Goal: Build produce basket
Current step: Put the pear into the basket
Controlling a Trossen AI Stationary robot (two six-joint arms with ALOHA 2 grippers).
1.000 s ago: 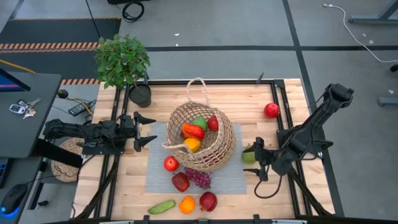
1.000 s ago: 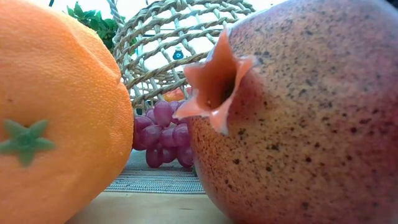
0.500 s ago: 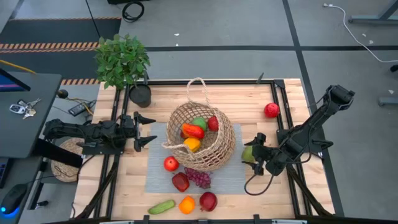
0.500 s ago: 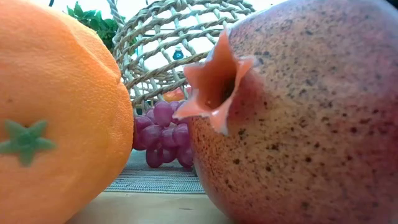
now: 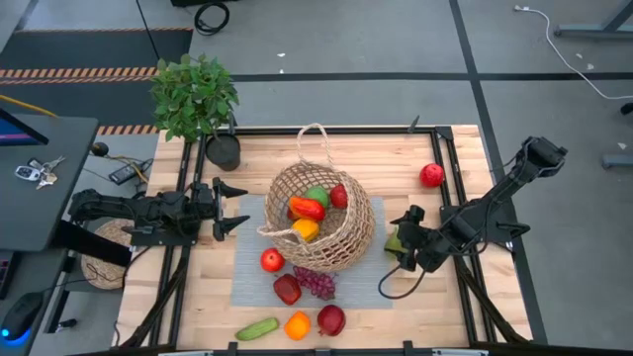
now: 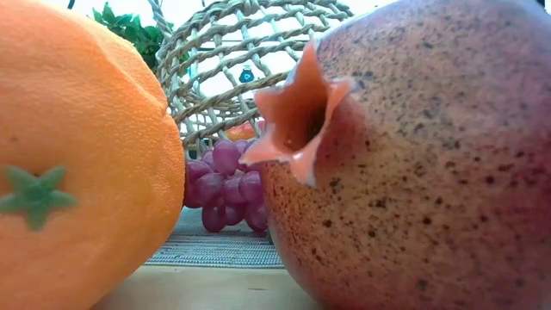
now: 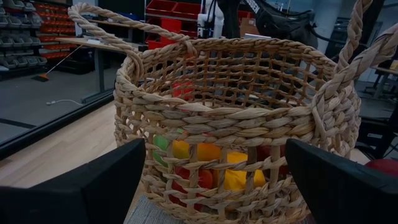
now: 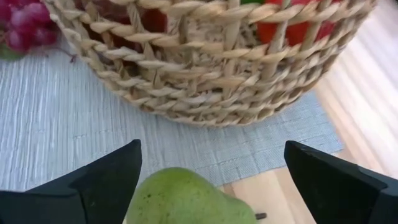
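Note:
The green pear should be added to the produce basket (image 8: 211,62), so my right gripper will next hold its round body (image 8: 171,202).
The wicker basket (image 5: 318,220) stands on a grey mat (image 5: 247,282) at mid-table and holds a red-orange pepper (image 5: 307,208) and other produce. A green pear (image 8: 186,198) lies at the mat's right edge. My right gripper (image 8: 212,149) is open and slants down over it, one finger on each side, apart from it. In the high view that gripper (image 5: 400,245) covers most of the pear (image 5: 393,241). My left gripper (image 5: 245,205) waits open and level, left of the basket (image 7: 236,124). An orange (image 6: 77,155), a pomegranate (image 6: 413,164) and grapes (image 6: 224,185) lie near the front edge.
A red apple (image 5: 431,175) lies alone at the far right. Another apple (image 5: 272,260), a dark red fruit (image 5: 287,289) and a cucumber (image 5: 257,328) lie in front of the basket. A potted plant (image 5: 194,94) stands at the far left corner.
My right gripper has gone toward the basket and down onto the pear, tipping further downward. It stays open. The pear has not moved.

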